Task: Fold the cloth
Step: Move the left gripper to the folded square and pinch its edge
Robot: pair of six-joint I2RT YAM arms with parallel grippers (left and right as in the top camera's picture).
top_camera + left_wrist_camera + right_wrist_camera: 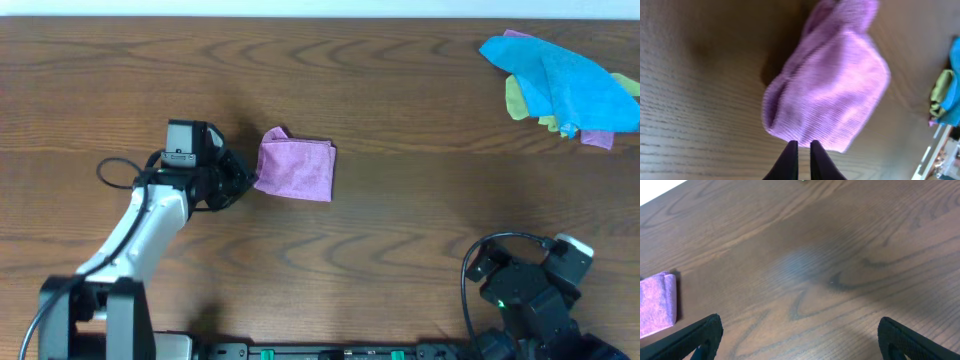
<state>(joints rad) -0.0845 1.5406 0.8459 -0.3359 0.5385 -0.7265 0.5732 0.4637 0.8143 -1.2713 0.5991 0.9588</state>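
Note:
Next, my left gripper pinches the folded lilac cloth's nearest edge, layers together, to draw the cloth aside still folded.
The lilac cloth (295, 168) lies folded into a small, thick rectangle on the wooden table, left of centre. In the left wrist view the cloth (830, 85) fills the upper middle, slightly rumpled at its far end. My left gripper (245, 180) sits just off the cloth's left edge. Its dark fingertips (803, 145) stand a narrow slit apart, with bare wood showing between them and nothing held. My right gripper (800, 335) is wide open over bare table, its arm (525, 290) folded back at the near right. The cloth's corner (657, 305) shows at that view's left edge.
A heap of other cloths, bright blue on top of yellow-green and purple ones (565, 85), lies at the far right corner; it shows again as a cloth heap (945, 97) at the left wrist view's right edge. The table's far edge (320, 12) runs along the top.

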